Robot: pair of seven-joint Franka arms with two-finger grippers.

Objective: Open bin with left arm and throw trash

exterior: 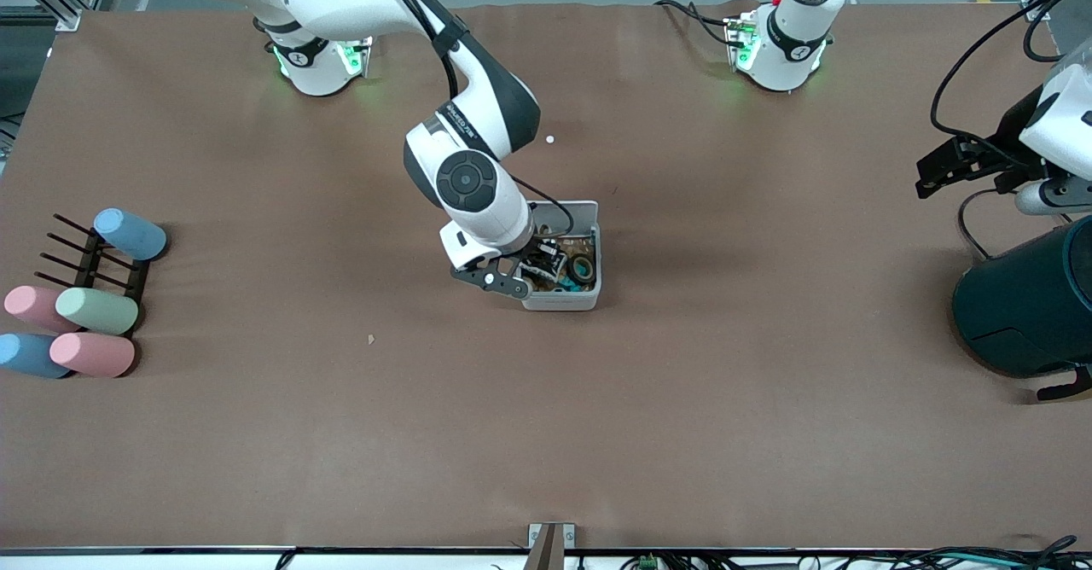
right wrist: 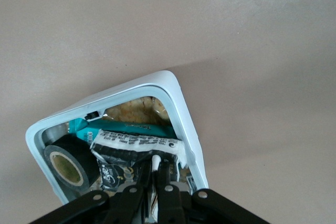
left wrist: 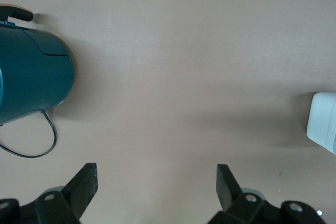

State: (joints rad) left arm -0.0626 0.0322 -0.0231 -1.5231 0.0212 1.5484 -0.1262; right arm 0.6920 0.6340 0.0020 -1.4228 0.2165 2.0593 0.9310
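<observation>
My right gripper holds the wrapper (right wrist: 136,142) inside the bin's rim in the right wrist view, so I need to open it.
The small white bin (exterior: 565,301) stands mid-table with its lid open at the back. It holds the black-and-white wrapper (exterior: 546,259) and the black tape roll (exterior: 583,268). My right gripper (exterior: 531,270) reaches into the bin and is shut on the wrapper (right wrist: 136,142), with a white bit pinched between its fingers. The right wrist view shows the bin's rim (right wrist: 179,100), the tape roll (right wrist: 65,163) beside the wrapper, and my right gripper (right wrist: 157,166). I cannot make out the rubber band. My left gripper (exterior: 930,173) is open and empty (left wrist: 156,174) above the table at the left arm's end.
A large dark teal cylinder (exterior: 1024,305) stands at the left arm's end of the table and also shows in the left wrist view (left wrist: 31,72). Several pastel cups (exterior: 94,310) lie on a dark rack at the right arm's end. A corner of the bin (left wrist: 323,119) shows in the left wrist view.
</observation>
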